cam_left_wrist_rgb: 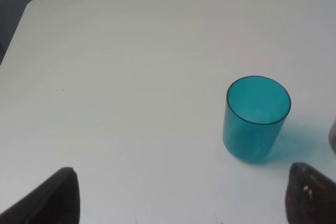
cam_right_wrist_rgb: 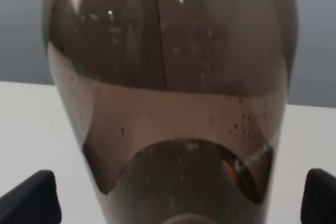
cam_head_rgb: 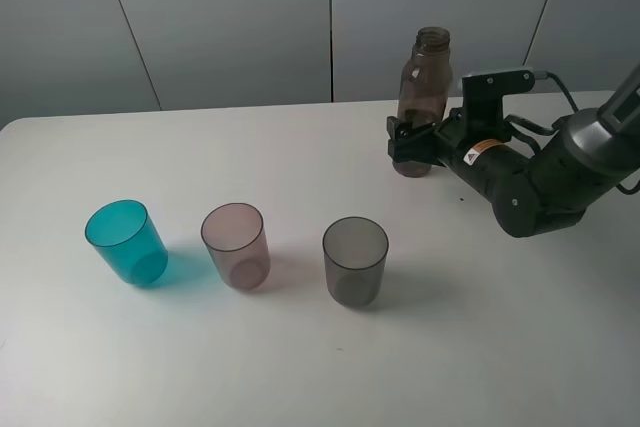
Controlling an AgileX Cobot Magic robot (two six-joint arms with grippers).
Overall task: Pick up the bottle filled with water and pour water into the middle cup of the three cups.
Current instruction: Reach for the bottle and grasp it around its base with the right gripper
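Note:
My right gripper's fingers don't reach the bottle's lower body [cam_head_rgb: 412, 169] yet, so they would miss the bottle [cam_head_rgb: 424, 97] if I closed now. I will first move the gripper forward.
The smoky brown bottle [cam_head_rgb: 424, 97] stands upright at the back right of the table, no cap, with water in its lower part. My right gripper [cam_head_rgb: 408, 142] is open, its fingers on either side of the bottle's base. In the right wrist view the bottle [cam_right_wrist_rgb: 168, 103] fills the frame and the fingertips [cam_right_wrist_rgb: 31, 198] stand clear of its sides. The three cups stand in a row at the front: teal-blue [cam_head_rgb: 126, 242], the pale pink middle cup [cam_head_rgb: 236, 245], smoky grey [cam_head_rgb: 354, 260]. My left gripper [cam_left_wrist_rgb: 184, 198] is open and empty, near the teal cup [cam_left_wrist_rgb: 256, 119].
The white table [cam_head_rgb: 300, 147] ends at a rounded back-left corner [cam_left_wrist_rgb: 31, 9]. A grey panelled wall runs behind it. The right arm's body [cam_head_rgb: 540, 182] lies over the table's right side. The left arm is out of the exterior high view.

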